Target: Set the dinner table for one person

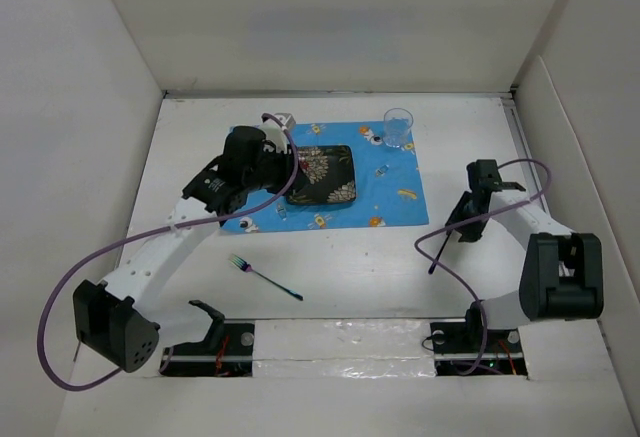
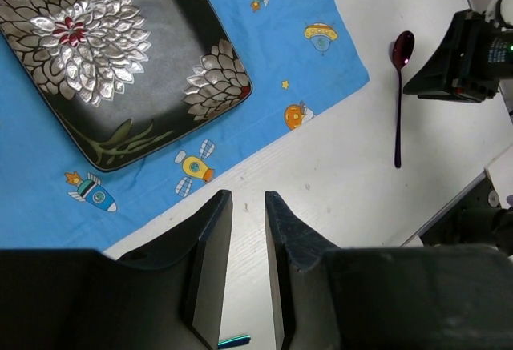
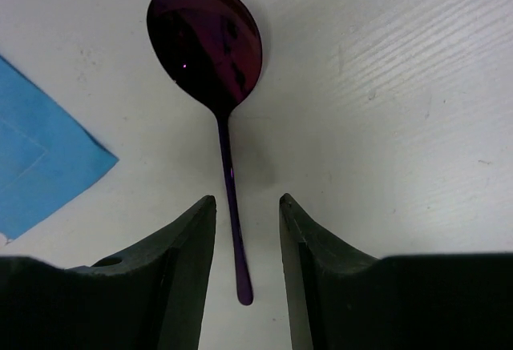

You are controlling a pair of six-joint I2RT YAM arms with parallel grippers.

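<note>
White table shows between my right fingers and the spoon's handle; closing now would miss, so I should first move about 2 cm down and about 1 cm outward.
The white dinner table (image 1: 360, 272) carries a blue space-print placemat (image 1: 395, 182) with a dark square flowered plate (image 1: 325, 175) on it. A clear glass (image 1: 398, 127) stands at the mat's far right corner. A purple spoon (image 3: 210, 42) lies on the table right of the mat, its handle just below the open fingers of my right gripper (image 3: 247, 202), untouched. The spoon (image 1: 438, 255) shows below the right gripper (image 1: 468, 227) in the top view. My left gripper (image 1: 285, 169) hovers by the plate's left side, slightly open and empty (image 2: 248, 198). A fork (image 1: 265, 277) lies near the front.
White walls enclose the table on three sides. The arm bases and their purple cables (image 1: 60, 307) take up the near edge. In the left wrist view the plate (image 2: 104, 54), the spoon (image 2: 398, 94) and the right arm (image 2: 465, 54) show.
</note>
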